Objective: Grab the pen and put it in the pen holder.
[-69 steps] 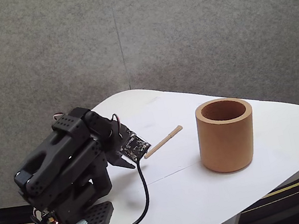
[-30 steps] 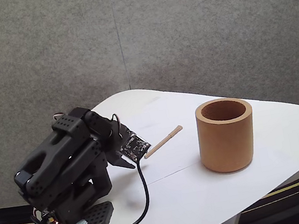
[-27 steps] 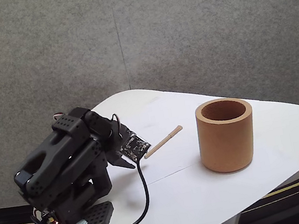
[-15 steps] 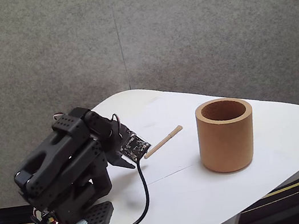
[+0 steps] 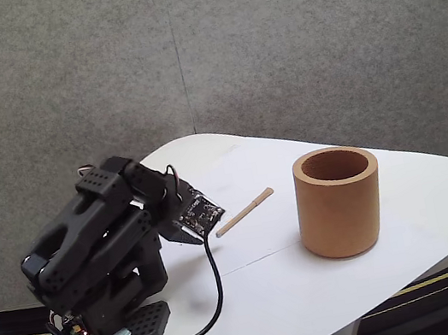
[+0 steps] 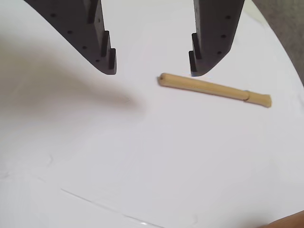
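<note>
My gripper needs to grab the pen by the middle of its body [image 5: 245,212] next. Then it can stand the pen in the pen holder [image 5: 339,202].
The pen [image 5: 245,211], a thin light tan stick, lies flat on the white table between the arm and the pen holder [image 5: 339,202], a thick-walled tan-brown cup standing upright and empty at the right. In the wrist view the pen [image 6: 213,89] lies just below the right fingertip, its left end under the gap. My gripper [image 6: 153,69] is open, fingers apart with nothing between them, hovering low over the table near the pen's near end. In the fixed view the gripper [image 5: 190,232] is folded down close to the black arm base, left of the pen.
The white rounded table [image 5: 315,290] has its front edge near the arm base. A black cable [image 5: 216,295] loops from the gripper down to the base. Grey felt wall panels stand behind. A faint seam line [image 6: 109,209] crosses the tabletop.
The arm has lifted slightly and shifted; the gripper has risen a little off the table. Pen and pen holder have not moved.
</note>
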Controlling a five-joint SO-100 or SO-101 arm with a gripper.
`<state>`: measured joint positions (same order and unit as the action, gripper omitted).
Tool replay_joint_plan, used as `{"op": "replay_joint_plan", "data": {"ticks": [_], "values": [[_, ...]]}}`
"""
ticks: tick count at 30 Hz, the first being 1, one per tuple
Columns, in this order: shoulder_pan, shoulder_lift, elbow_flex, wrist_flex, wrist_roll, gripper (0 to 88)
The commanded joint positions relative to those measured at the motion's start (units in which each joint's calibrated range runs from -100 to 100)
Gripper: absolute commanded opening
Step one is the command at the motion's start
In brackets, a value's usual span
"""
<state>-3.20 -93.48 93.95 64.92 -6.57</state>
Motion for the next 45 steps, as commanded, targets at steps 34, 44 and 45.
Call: {"op": "replay_joint_plan", "data": {"ticks": [34,44,45], "values": [[0.41,69.69,-71.21,-0.76,-22.94,21.1],[0.41,83.35,-71.93,-1.69,-28.99,21.1],[0.41,85.06,-71.93,-1.95,-28.99,21.1]]}}
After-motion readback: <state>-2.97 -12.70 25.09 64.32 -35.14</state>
